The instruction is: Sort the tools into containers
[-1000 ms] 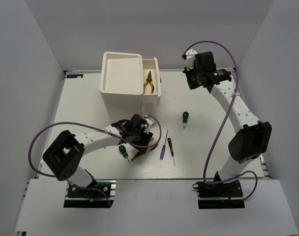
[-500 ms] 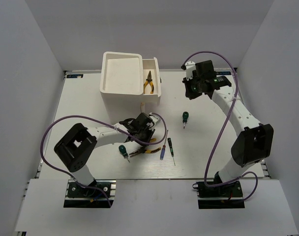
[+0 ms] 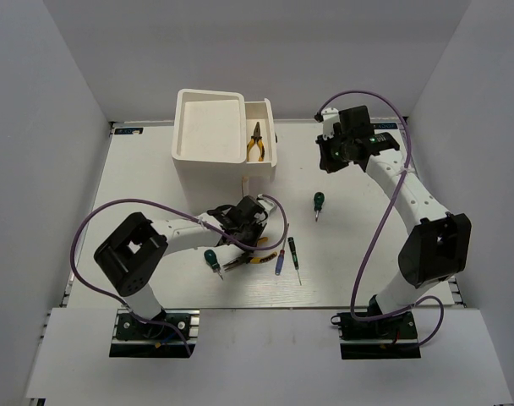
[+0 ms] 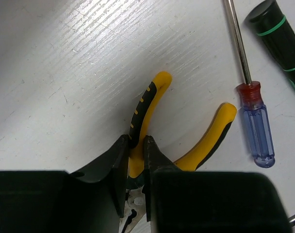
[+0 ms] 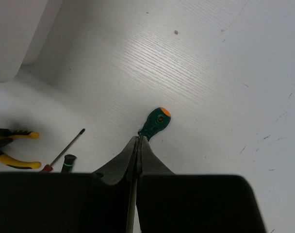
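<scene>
I am holding a handle near the pivot (image 3: pixel 251 249) between my left gripper's closed fingers. The yellow pliers would come up off the table if I lifted now.
My left gripper (image 4: pixel 136 141) is low over the table (image 3: pixel 367 254), shut on one handle of the yellow pliers (image 4: pixel 147 104), which lie flat; it also shows in the top view (image 3: pixel 244 222). A blue-handled screwdriver (image 4: pixel 256 131) and a black-handled one (image 4: pixel 278 36) lie just right of the pliers. A second pair of yellow pliers (image 3: pixel 256 142) lies in the open drawer (image 3: pixel 268 161) of the white cabinet (image 3: pixel 208 127). One green screwdriver (image 3: pixel 210 256) lies left of my left gripper, another (image 5: pixel 156 123) in front of my right gripper (image 5: pixel 139 140), which is shut, empty and above the table.
The cabinet's recessed top (image 3: pixel 208 127) holds nothing. White walls close the table in on the left, back and right. Purple cables (image 3: pixel 105 220) loop beside both arms. The cabinet's corner (image 5: pixel 16 39) shows at the upper left of the right wrist view.
My left arm has swung its elbow in and the gripper has settled on the pliers' handle. My right gripper has shifted slightly toward the green screwdriver. The pliers in my left gripper have turned slightly; the other tools lie as before.
</scene>
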